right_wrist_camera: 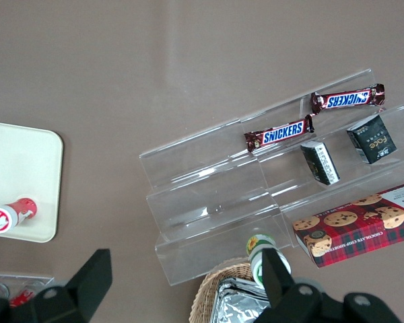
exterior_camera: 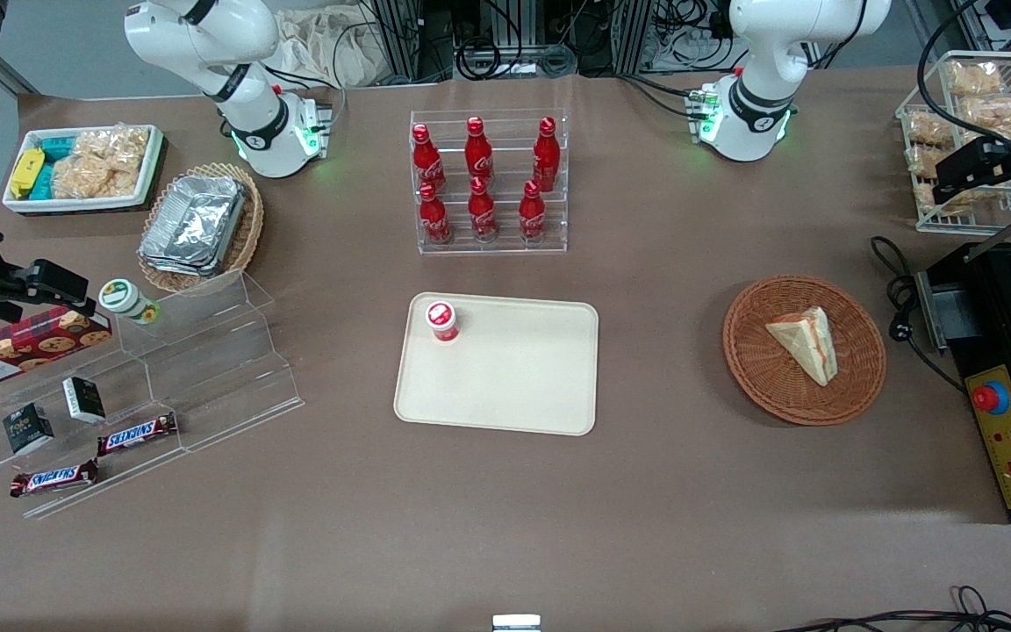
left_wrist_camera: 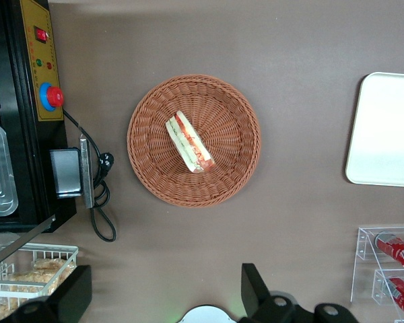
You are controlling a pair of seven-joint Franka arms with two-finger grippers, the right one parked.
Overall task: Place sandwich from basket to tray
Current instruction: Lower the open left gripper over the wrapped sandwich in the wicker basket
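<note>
My left gripper will next grab the sandwich by its end with the widest red filling [left_wrist_camera: 203,161] to set it on the tray.
The sandwich [exterior_camera: 808,344] [left_wrist_camera: 188,141], a pale wedge with red and green filling, lies in the round reddish-brown basket [exterior_camera: 751,369] [left_wrist_camera: 148,168]. The cream tray [exterior_camera: 505,386] [left_wrist_camera: 390,134] lies flat at the table's middle, beside the basket toward the parked arm's end, with a small red-lidded cup [exterior_camera: 442,320] standing on it. My left gripper [exterior_camera: 984,162] [left_wrist_camera: 165,293] hangs high over the wire snack rack, farther from the front camera than the basket. It is open, its fingers wide apart with nothing between them.
A black machine with a red button [exterior_camera: 1010,421] and its cable [exterior_camera: 896,290] sit beside the basket at the working arm's end. A wire rack of snacks [exterior_camera: 971,114] stands under the gripper. A clear rack of red bottles [exterior_camera: 488,184] stands farther back than the tray.
</note>
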